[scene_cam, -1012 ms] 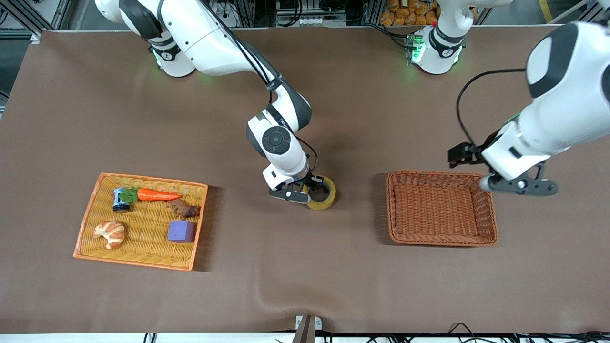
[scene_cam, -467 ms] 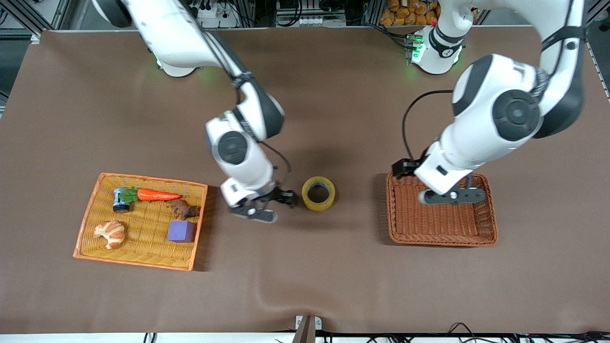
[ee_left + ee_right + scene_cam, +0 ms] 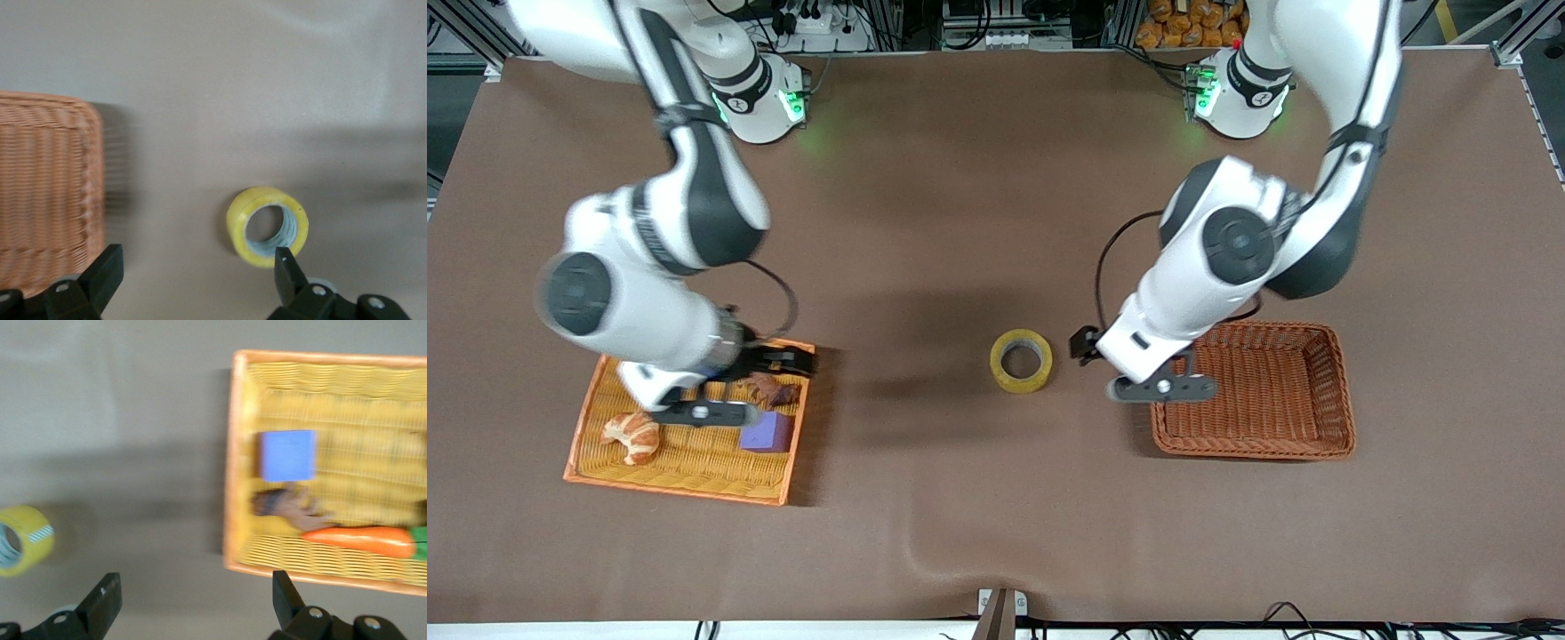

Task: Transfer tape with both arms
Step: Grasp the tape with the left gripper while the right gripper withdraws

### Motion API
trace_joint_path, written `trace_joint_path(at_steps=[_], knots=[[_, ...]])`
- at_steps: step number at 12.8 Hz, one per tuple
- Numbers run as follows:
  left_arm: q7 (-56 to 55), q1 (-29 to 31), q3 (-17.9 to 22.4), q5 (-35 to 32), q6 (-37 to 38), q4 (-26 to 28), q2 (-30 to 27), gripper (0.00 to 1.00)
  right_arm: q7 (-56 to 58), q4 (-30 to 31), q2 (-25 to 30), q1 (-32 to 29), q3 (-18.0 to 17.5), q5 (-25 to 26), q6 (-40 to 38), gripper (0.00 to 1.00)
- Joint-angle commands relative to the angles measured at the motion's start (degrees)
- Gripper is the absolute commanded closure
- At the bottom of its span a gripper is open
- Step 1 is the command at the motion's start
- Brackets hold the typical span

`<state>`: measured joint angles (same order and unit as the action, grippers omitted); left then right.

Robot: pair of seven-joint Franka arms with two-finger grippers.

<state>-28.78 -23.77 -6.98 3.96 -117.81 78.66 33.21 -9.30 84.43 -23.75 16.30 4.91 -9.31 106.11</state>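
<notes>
The yellow tape should go into the brown basket (image 3: 1334, 391), so my left gripper will pick it up by its ring side (image 3: 1038, 351) next.
The tape (image 3: 1021, 360), a yellowish ring with a pale core, lies flat on the brown table between the two baskets. It also shows in the left wrist view (image 3: 267, 227) and the right wrist view (image 3: 23, 540). My left gripper (image 3: 1160, 388) hangs open and empty over the edge of the brown basket (image 3: 1334, 391) that faces the tape. In its own view the left gripper (image 3: 197, 273) spans bare table between basket (image 3: 47, 200) and tape. My right gripper (image 3: 703, 412) is open and empty, up over the yellow tray (image 3: 583, 444); its own view shows it (image 3: 195, 597) apart from the tape.
The yellow tray (image 3: 230, 487) holds a purple cube (image 3: 765, 433), a croissant (image 3: 631, 436), a brown piece (image 3: 769, 389) and a carrot (image 3: 360, 540). The brown basket holds nothing. The cloth has a ripple near the front edge (image 3: 925, 556).
The right gripper left the tape lying on the table and swung away over the yellow tray. The left gripper crossed over the brown basket toward the tape. The tape stayed put.
</notes>
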Motion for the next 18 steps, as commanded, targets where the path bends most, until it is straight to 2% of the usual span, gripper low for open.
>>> trace_joint_path(at_steps=[1,3,5,6,10,11,14,16,18], knots=[[-0.05,-1.97,0.91,0.52,-4.87,-1.67,4.66,0.0,12.85,11.79,11.24,-6.26,-1.31,1.49,0.34,0.0],[0.22,-3.99,0.91,0.52,-7.24,-1.49,7.47,0.0,16.15,10.94,15.03,-9.87,-1.31,3.24,-4.92,0.0],[-0.13,-6.11,1.0,-2.01,-9.02,-1.14,9.68,0.0,15.89,10.84,19.51,-9.98,-1.39,10.68,-7.83,0.0],[-0.48,-6.2,0.91,-2.73,-9.02,-1.05,10.46,0.0,15.8,10.84,21.01,-10.06,-1.31,11.85,-8.98,0.0],[0.39,-7.17,1.0,-3.78,-9.37,-0.79,14.16,0.03,15.01,9.8,24.54,-13.31,-1.31,11.16,-12.23,0.0],[0.39,-6.99,0.91,-5.44,-10.32,-0.79,15.03,0.08,14.23,8.83,24.63,-13.92,-1.31,11.16,-13.46,0.0],[0.22,-7.17,0.91,-5.2,-13.05,-0.79,17.06,0.15,10.54,6.37,24.63,-14.02,-1.57,10.98,-17.41,0.0],[-0.31,-7.17,0.91,-5.28,-13.06,-0.79,17.06,0.19,10.53,6.1,24.63,-16.11,-3.32,10.02,-18.47,0.0],[0.21,-7.26,0.91,-5.28,-13.06,-0.79,17.06,0.32,10.53,6.01,24.63,-19.8,-6.74,9.05,-20.4,0.0]])
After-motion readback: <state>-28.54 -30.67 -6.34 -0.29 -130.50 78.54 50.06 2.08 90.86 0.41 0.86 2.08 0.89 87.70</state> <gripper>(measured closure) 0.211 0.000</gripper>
